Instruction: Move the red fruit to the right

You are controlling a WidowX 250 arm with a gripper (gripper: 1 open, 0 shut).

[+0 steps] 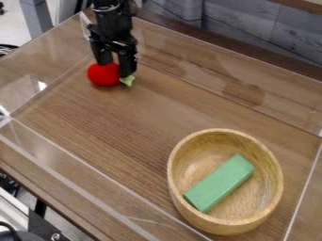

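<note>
I should next take the red fruit by its round body (105,73), beside the green leaves, so that my gripper can move it across the wooden table.
The red fruit (101,74) is a small round bright-red toy with a green leafy bit on its right side, lying on the wooden table at the upper left. My black gripper (112,66) points down right over it, fingers spread open and straddling the fruit's upper right part. The fingertips are low, close to the table, and hide part of the fruit. Nothing is clamped between them.
A wooden bowl (189,193) stands at the lower right with a green rectangular block (220,183) lying inside. Clear plastic walls (25,94) ring the table top. Bare wood lies between the fruit and the bowl.
</note>
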